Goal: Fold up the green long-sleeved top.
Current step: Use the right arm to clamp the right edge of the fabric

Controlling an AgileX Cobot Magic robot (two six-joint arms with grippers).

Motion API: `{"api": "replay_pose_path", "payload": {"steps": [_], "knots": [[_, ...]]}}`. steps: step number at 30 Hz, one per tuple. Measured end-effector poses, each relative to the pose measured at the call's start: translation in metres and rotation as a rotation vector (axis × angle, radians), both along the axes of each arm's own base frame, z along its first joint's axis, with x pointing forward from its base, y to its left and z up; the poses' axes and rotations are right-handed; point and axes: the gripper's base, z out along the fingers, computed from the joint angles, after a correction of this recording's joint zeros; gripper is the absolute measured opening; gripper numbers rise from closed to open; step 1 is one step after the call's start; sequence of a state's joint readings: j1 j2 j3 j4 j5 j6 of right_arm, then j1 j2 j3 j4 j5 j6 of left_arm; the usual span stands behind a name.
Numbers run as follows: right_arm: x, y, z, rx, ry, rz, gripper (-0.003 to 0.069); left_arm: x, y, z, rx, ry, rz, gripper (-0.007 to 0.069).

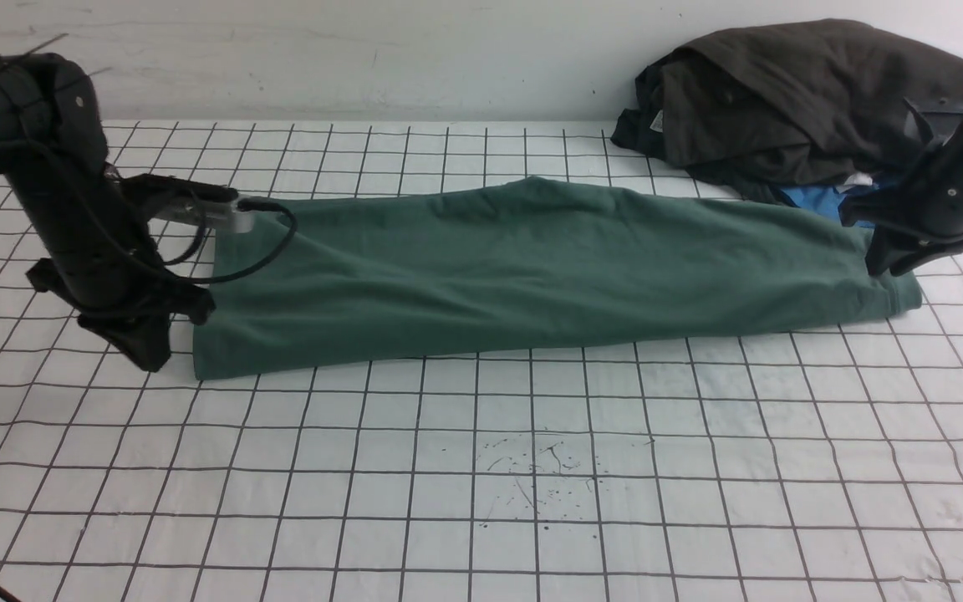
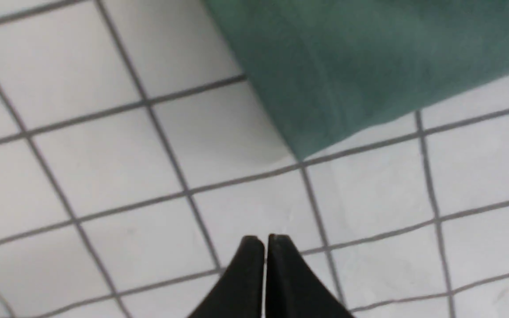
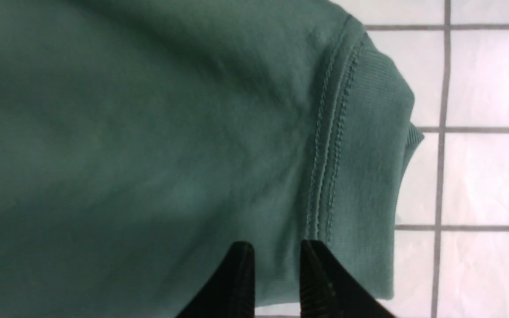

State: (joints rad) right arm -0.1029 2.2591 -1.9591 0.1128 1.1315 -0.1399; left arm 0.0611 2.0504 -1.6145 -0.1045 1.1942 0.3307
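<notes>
I need to grab the green top by its stitched ribbed edge (image 1: 901, 292) with my right gripper next. Then I will fold the top over onto its opposite end (image 1: 222, 336).
The green long-sleeved top (image 1: 532, 267) lies folded into a long band across the gridded table, left to right. My left gripper (image 1: 147, 355) hangs just off the band's near left corner, over bare table. In the left wrist view it (image 2: 265, 240) is shut with nothing in it, and the top's corner (image 2: 369, 57) lies apart from it. My right gripper (image 1: 883, 267) is at the band's right end. In the right wrist view it (image 3: 276, 249) stands open over the green cloth (image 3: 148, 132), next to a stitched ribbed band (image 3: 369, 154).
A heap of dark grey-brown garments (image 1: 799, 100) sits at the back right against the wall, with a bright blue garment (image 1: 816, 201) under its front edge, close to my right arm. Small dark scribbles (image 1: 532, 477) mark the white gridded table (image 1: 448, 535) in front.
</notes>
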Motion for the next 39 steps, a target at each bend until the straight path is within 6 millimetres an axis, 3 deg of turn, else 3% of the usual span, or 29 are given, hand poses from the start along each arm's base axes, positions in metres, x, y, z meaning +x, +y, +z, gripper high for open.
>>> {"api": "replay_pose_path", "payload": {"steps": [6,11,13,14,16,18,20,23,29,36,39], "knots": [[-0.001,0.001,0.001,0.009,0.004,0.012,0.0185,-0.004,0.039,-0.001,-0.053,0.006,0.125,-0.0008],[-0.001,0.004,0.002,0.051,0.000,0.007,0.0263,0.007,0.016,0.002,-0.284,-0.071,0.133,0.0046],[0.000,0.005,0.002,0.061,-0.001,0.006,0.0276,0.010,0.006,-0.002,-0.301,-0.086,0.102,0.0116],[0.000,0.005,0.002,0.062,-0.002,0.007,0.0277,0.011,0.005,-0.003,-0.301,-0.086,0.101,0.0116],[0.000,0.005,0.002,0.064,-0.002,0.008,0.0281,0.017,-0.004,-0.015,-0.286,-0.103,0.078,0.0237],[0.000,0.005,0.002,0.064,-0.003,0.011,0.0283,0.023,-0.008,-0.027,-0.258,-0.111,0.085,0.0302],[0.000,0.005,0.002,0.063,-0.005,0.013,0.0283,0.025,-0.010,-0.036,-0.226,-0.106,0.093,0.0323],[0.000,0.005,0.002,0.064,-0.012,0.013,0.0283,0.026,-0.017,-0.042,-0.179,-0.097,0.074,0.0290],[0.002,0.006,0.003,0.065,-0.028,0.013,0.0283,0.024,-0.035,-0.036,-0.107,-0.107,-0.017,0.0048],[0.002,0.005,0.003,0.052,-0.026,0.024,0.0283,0.003,-0.023,-0.007,-0.019,-0.003,-0.066,0.0024],[0.002,0.005,0.003,0.051,-0.028,0.022,0.0284,0.001,-0.013,-0.006,-0.014,0.019,-0.044,0.0024]]}}
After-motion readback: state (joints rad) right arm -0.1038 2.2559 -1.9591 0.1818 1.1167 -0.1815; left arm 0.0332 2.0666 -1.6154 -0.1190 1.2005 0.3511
